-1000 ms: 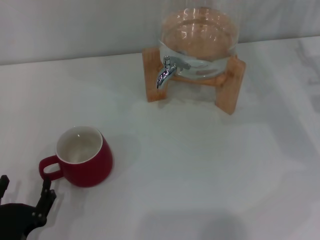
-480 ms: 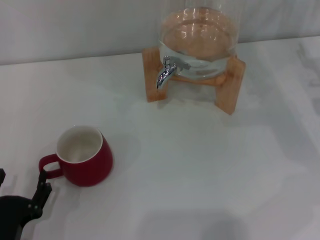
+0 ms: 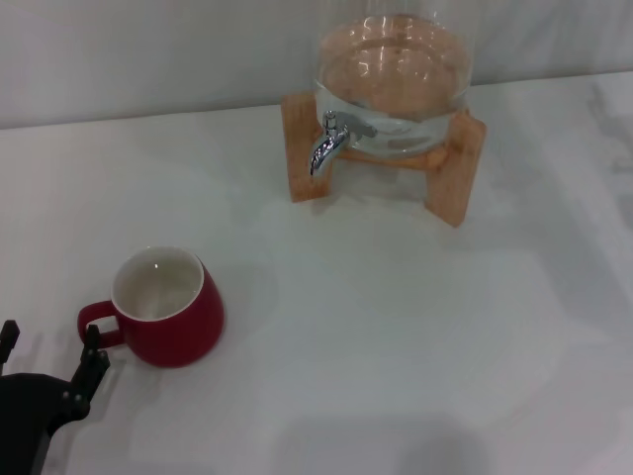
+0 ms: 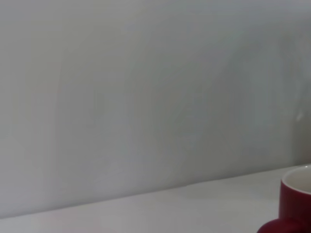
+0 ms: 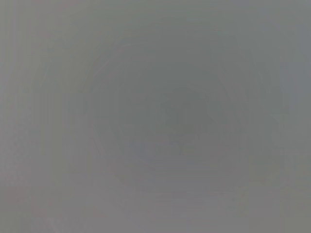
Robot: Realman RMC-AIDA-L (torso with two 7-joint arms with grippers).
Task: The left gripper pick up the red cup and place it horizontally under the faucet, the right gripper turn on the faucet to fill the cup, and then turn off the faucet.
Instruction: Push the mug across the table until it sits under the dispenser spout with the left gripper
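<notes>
My left gripper needs to move toward the cup's loop handle [image 3: 87,317] before it closes on the handle. Its fingers are short of the handle in the head view, so they would miss if they closed now.
The red cup [image 3: 166,309] stands upright on the white table at the near left, white inside showing, its loop handle pointing left. My left gripper [image 3: 49,358] is at the bottom left corner, just below and left of the handle. It is open, with one black fingertip [image 3: 91,358] close under the handle and nothing between the fingers. The left wrist view catches only the cup's edge [image 4: 295,203]. The chrome faucet [image 3: 327,144] curves down from the glass jar [image 3: 394,69] at the back. The right gripper is out of view, and its wrist view is blank grey.
The jar sits on a wooden stand [image 3: 457,170] at the back centre, against a pale wall. White tabletop [image 3: 376,327] stretches between the cup and the stand.
My left gripper slid a little forward, staying level, to just under the cup's handle. The cup and faucet have stayed put.
</notes>
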